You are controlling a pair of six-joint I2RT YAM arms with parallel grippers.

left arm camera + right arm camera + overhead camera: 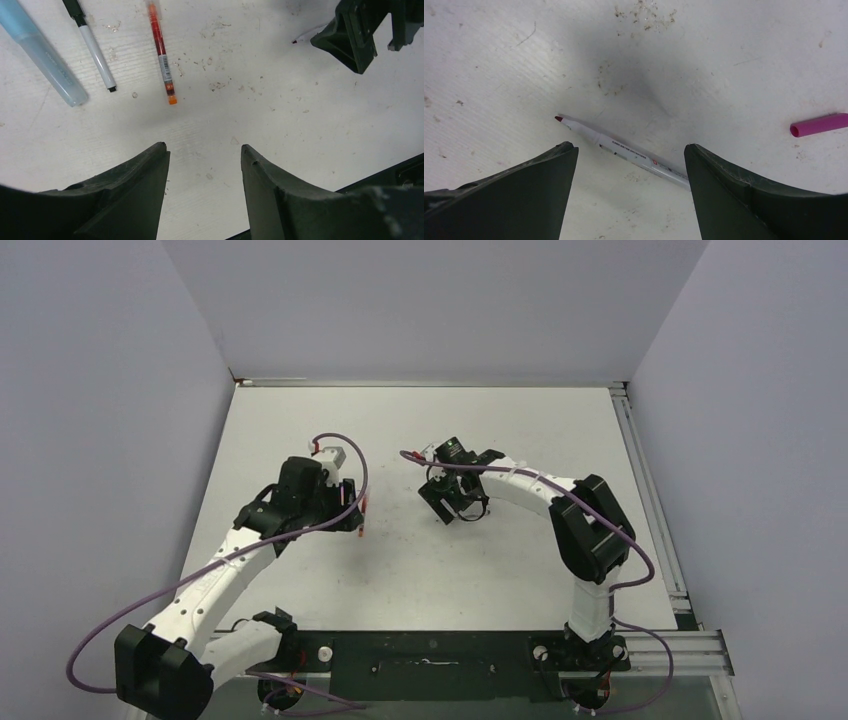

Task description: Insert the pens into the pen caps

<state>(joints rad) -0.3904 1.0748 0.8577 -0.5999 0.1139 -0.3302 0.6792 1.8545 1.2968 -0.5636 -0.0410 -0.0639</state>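
My right gripper should grab the white pen across its body, just behind the pen's red-tip end (614, 146). The rear part of the pen's body then stays free for handing to my left gripper.
In the left wrist view a red pen (162, 55) and a thin white pen with a black tip (95, 50) lie side by side on the table. Left of them lies a thicker light-blue marker (42, 55), which runs out of frame. My left gripper (204, 150) hangs open a little short of them, with nothing between its fingers. My right gripper (628, 146) is open above a white pen with a red tip (624, 150), which lies slanted on the table between the fingers. A magenta pen cap (819, 125) lies off to the right.
From above, the left gripper (352, 508) and the right gripper (455, 505) face each other near the middle of the white table (420, 580). Grey walls close in the sides and back. A metal rail (650, 500) runs along the right edge.
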